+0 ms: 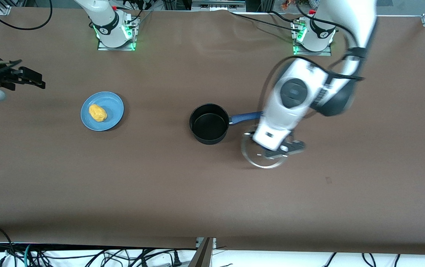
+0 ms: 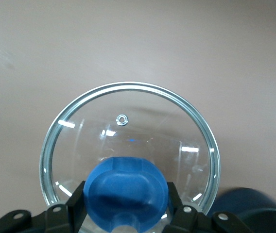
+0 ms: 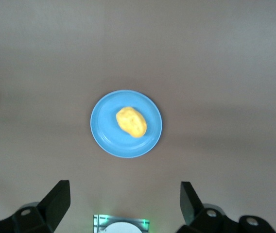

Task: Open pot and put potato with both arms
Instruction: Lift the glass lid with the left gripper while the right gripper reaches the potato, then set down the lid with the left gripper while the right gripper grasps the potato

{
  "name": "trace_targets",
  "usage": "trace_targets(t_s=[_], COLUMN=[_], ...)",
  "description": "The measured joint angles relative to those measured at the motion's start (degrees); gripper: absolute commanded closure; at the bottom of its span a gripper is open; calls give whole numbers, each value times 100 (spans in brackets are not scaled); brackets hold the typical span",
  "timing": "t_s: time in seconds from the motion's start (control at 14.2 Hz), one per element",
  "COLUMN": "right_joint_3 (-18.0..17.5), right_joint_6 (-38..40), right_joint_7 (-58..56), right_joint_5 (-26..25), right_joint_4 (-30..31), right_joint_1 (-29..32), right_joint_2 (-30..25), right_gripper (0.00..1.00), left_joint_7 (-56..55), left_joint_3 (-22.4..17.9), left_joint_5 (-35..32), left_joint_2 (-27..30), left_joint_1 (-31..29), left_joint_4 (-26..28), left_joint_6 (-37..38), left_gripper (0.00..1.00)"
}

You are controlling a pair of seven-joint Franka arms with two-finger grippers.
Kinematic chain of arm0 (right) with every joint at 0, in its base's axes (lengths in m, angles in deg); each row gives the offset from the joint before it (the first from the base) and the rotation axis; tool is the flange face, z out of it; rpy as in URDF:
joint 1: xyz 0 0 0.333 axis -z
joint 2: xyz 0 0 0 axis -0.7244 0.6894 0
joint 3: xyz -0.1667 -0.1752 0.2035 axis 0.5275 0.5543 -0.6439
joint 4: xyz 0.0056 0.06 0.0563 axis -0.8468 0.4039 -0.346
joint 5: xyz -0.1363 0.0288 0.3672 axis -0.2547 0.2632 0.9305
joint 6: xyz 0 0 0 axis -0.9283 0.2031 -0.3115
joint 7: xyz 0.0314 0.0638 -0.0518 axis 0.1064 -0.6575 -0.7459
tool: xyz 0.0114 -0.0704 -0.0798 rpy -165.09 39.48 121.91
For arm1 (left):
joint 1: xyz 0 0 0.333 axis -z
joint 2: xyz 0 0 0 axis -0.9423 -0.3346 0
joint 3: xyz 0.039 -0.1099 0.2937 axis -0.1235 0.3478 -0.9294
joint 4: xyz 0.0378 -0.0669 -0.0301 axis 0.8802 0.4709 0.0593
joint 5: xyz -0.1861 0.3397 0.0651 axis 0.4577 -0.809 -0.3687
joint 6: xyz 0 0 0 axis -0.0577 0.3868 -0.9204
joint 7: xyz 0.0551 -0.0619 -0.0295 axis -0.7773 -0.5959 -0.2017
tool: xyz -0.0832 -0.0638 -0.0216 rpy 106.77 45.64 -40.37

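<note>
My right gripper needs to grab the yellow potato [image 1: 97, 112] by its rounded sides next, so it can put the potato in the black pot [image 1: 209, 124].
The black pot [image 1: 209, 124] stands open and empty mid-table, its blue handle [image 1: 245, 117] pointing toward the left arm's end. My left gripper [image 1: 277, 148] is shut on the blue knob [image 2: 127, 191] of the clear glass lid [image 1: 264, 158], holding it low over the table beside the handle. In the left wrist view the lid [image 2: 128, 126] takes up the lower middle of the frame, with a dark edge of the pot [image 2: 254, 211] beside it. The yellow potato [image 1: 97, 112] lies on a blue plate [image 1: 114, 107]. My right gripper [image 1: 30, 79] is open and empty, high over the right arm's end; its wrist view shows the potato [image 3: 131, 122] on the plate [image 3: 104, 131].
The brown table [image 1: 160, 185] is bare apart from these things. The arm bases [image 1: 114, 31] stand along its edge farthest from the front camera. Cables hang below the nearest edge.
</note>
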Motion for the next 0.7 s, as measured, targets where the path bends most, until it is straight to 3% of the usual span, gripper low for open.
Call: trace_targets(t_s=[0.28,0.49,0.7], right_joint_3=[-39,-222,-379], right_joint_6=[-562,-1814,-3409], right_joint_7=[-854,-1240,-1370], right_joint_5=[-137,-355,-517], right_joint_4=[665,1620,2772], right_joint_1=[-38,-54,-81], right_joint_2=[282,217,147], right_gripper=[0,0,0], left_joint_7=[1801,2865,3898], left_joint_3=[-43,-58,-315], left_joint_5=[-1,18,405], left_joint_2=[115,117,114], left_joint_1=[-1122,-1786,-2114], left_joint_4=[549,950,1679], left_joint_6=[-41,-408,-1280], left_gripper=[47,47,47])
